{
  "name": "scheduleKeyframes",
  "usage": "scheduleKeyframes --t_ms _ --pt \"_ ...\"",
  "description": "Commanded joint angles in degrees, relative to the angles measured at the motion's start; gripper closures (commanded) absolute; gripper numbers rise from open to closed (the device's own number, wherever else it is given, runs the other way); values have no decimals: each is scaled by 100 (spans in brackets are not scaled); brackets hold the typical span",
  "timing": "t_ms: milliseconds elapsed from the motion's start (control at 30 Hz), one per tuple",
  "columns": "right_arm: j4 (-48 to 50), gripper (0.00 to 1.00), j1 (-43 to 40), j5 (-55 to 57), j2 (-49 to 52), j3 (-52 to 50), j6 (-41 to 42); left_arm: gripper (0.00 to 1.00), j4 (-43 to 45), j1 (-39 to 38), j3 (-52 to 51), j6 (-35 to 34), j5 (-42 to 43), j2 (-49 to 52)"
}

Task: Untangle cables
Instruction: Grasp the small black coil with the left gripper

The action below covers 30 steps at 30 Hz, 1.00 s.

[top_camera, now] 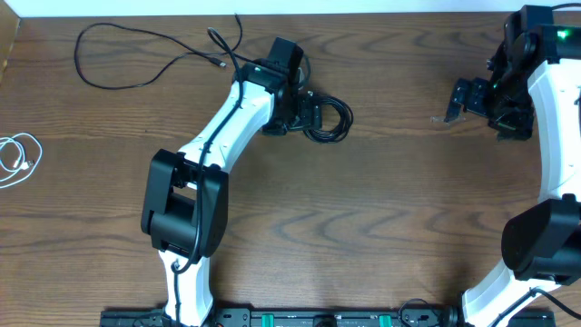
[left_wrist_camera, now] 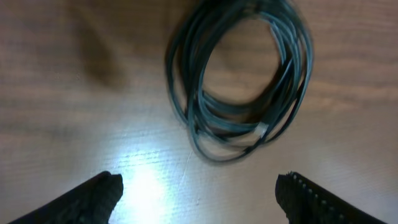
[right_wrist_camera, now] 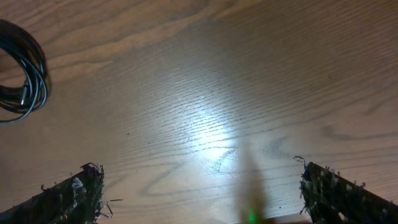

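Note:
I would miss if I closed now, because the parts of the coil [top_camera: 325, 136] are beyond the gripper's fingers. My left gripper should first move about 4 cm down and about 4 cm outward toward the coil and then close on it.
A black cable wound into a tight coil [top_camera: 325, 136] lies on the wooden table right of centre top. My left gripper [top_camera: 307, 109] hovers at the coil's left edge. In the left wrist view the coil [left_wrist_camera: 224, 127] sits just ahead of the open left gripper [left_wrist_camera: 199, 190], with only bare wood between the fingers [left_wrist_camera: 93, 196]. A second black cable [top_camera: 136, 54] lies in a loose loop at the top left. A white cable [top_camera: 18, 159] is bunched at the far left edge. My right gripper [top_camera: 461, 102] hangs open at the far right, its jaws [right_wrist_camera: 202, 186] over bare wood; the coil [right_wrist_camera: 37, 74] shows at that view's left edge.
Thicker black cords run along both white arms. The left arm's base [top_camera: 223, 317] stands at lower left, the right arm's base [top_camera: 540, 241] at lower right. A dark rail [top_camera: 290, 318] runs along the front edge of the table [top_camera: 390, 209].

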Motion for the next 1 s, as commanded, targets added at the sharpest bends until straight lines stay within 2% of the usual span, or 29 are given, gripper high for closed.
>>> scheduleKeyframes --t_ms 0,167,267,300,333,500,600,700,767,800,967 --pt "-7 1 20 9 -111 55 76 22 308 -55 -92 -164 -181 7" --pt "-7 1 20 9 -111 55 76 22 761 -68 -92 -765 -321 243" --pt "-7 1 20 9 -111 55 76 23 861 -68 -92 -804 -332 422" --pt "-7 1 20 9 -111 55 76 33 933 -68 -92 -804 -330 514" --pt "-4 1 20 9 -111 55 76 37 966 -68 -92 -804 -330 560" --pt "-4 1 20 9 -111 55 76 38 1147 -68 -92 -802 -332 625" --pt "-7 1 20 9 -111 55 76 44 1207 -68 -92 -804 -354 625" --pt "-7 1 20 9 -111 55 76 59 1202 -72 -92 -802 -439 625" --pt "-7 1 20 9 -111 55 76 77 1200 -72 -92 -802 -439 625" --pt "-7 1 20 9 -111 55 76 90 1202 -72 -90 -802 -433 625" --pt "-7 1 22 9 -111 55 76 93 1204 -72 -72 -798 -254 546"
